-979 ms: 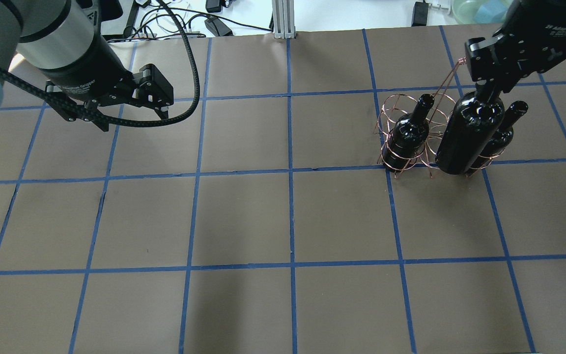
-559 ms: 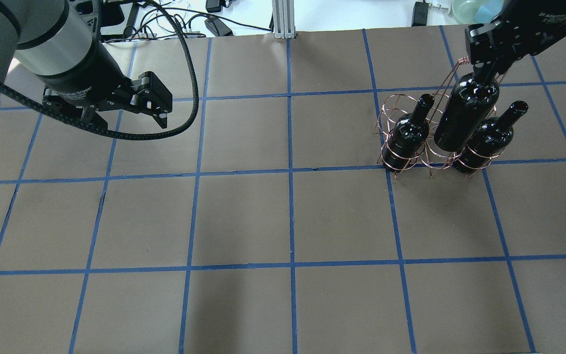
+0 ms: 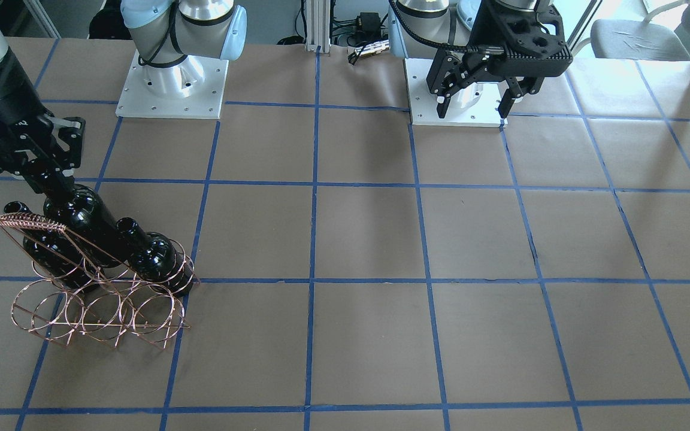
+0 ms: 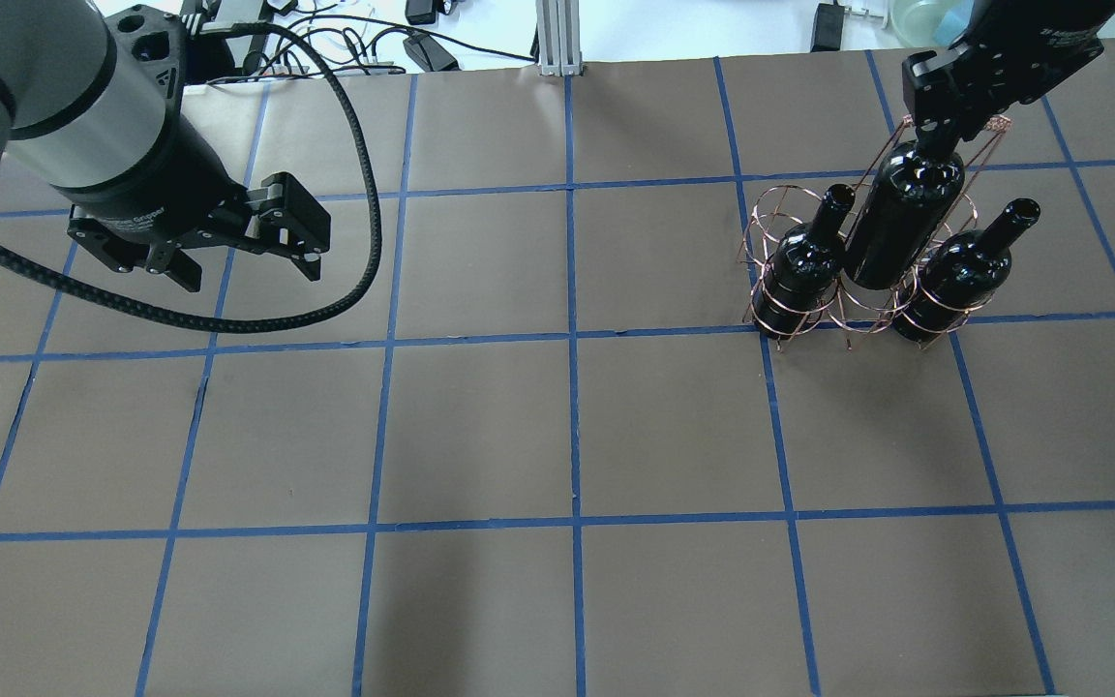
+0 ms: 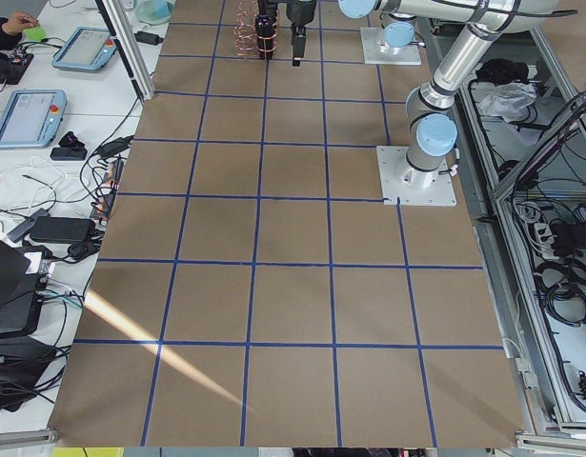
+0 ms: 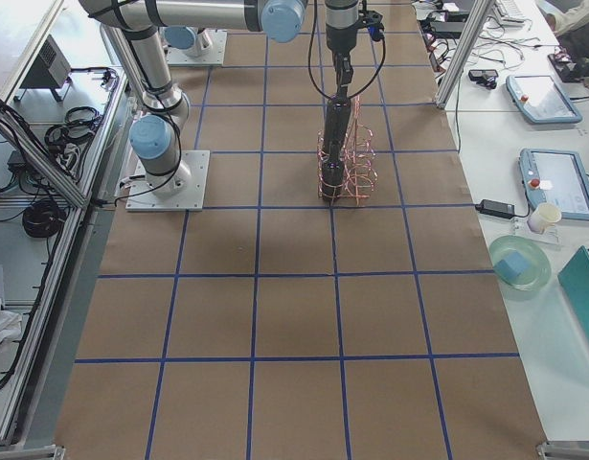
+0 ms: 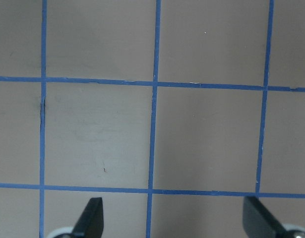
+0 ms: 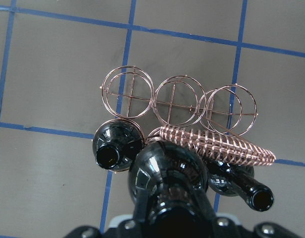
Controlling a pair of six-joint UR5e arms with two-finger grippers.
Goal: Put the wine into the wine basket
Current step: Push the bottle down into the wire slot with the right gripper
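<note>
I need to lower the wine bottle about 8 cm into the middle ring [image 3: 120, 276] before I open my right gripper: its shoulder [image 3: 90, 204] stands above the neighbouring bottles' shoulders.
My right gripper [image 4: 935, 121] is shut on the neck of a black wine bottle [image 4: 906, 218] and holds it upright above the middle ring of the copper wire basket [image 4: 858, 310]. Two like bottles stand in the rings on either side, one [image 4: 804, 266] on the left and one [image 4: 964, 271] on the right. In the front view the held bottle [image 3: 84, 221] is behind the coil-wrapped handle [image 3: 30, 223]. In the right wrist view the held bottle [image 8: 164, 183] is between the other two, and the far row of rings [image 8: 174, 99] is empty. Its base does not touch the table. My left gripper [image 4: 248, 271] is open and empty, far off on the left.
The brown table [image 4: 567, 436] carries a blue tape grid. The left wrist view shows only bare table between the left gripper's fingertips [image 7: 92, 213]. Cables and devices [image 4: 422, 44] lie past the far edge. The arm bases [image 3: 171, 84] stand on the robot's side.
My right gripper has carried the bottle from in front of the right-hand bottle to between the two standing bottles, and lower. My left arm has drifted slightly nearer the robot.
</note>
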